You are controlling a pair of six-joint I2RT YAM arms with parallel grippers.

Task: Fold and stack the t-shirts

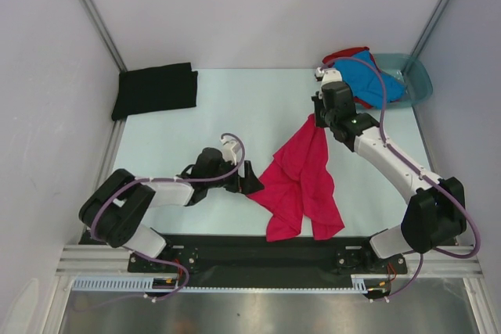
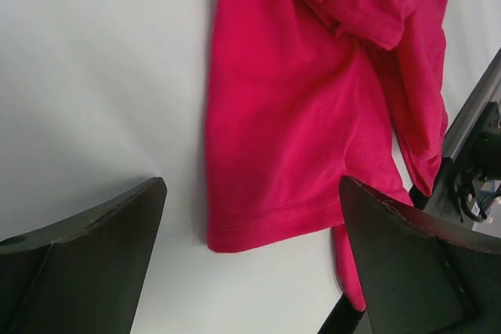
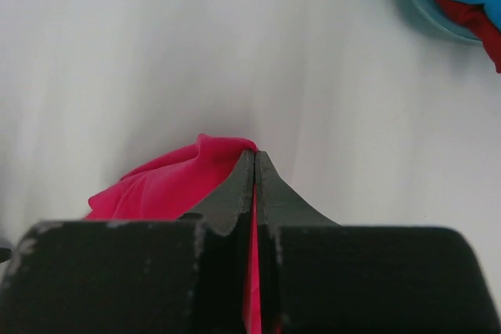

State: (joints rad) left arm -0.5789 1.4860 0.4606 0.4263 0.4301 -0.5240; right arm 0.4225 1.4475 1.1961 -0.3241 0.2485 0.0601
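Note:
My left fingers are still above the flat cloth, so closing now would miss. My left gripper lowers first, then closes on the hemmed corner (image 2: 228, 234).
The magenta-pink t-shirt (image 1: 301, 181) lies crumpled in the table's middle, one end lifted. My right gripper (image 1: 317, 119) is shut on that raised end, and pink cloth (image 3: 168, 181) shows between its closed jaws. My left gripper (image 1: 249, 181) is open and empty at the shirt's left edge; in the left wrist view the hemmed corner (image 2: 274, 217) lies flat between its fingers (image 2: 86, 263). A folded black t-shirt (image 1: 155, 90) lies at the back left. The blue t-shirt (image 1: 376, 80) and the red t-shirt (image 1: 344, 55) sit bunched in the teal basin (image 1: 419, 76).
The basin stands at the table's back right corner, its rim showing in the right wrist view (image 3: 423, 5). White walls enclose the table on three sides. A black rail (image 1: 258, 260) runs along the front edge by the arm bases.

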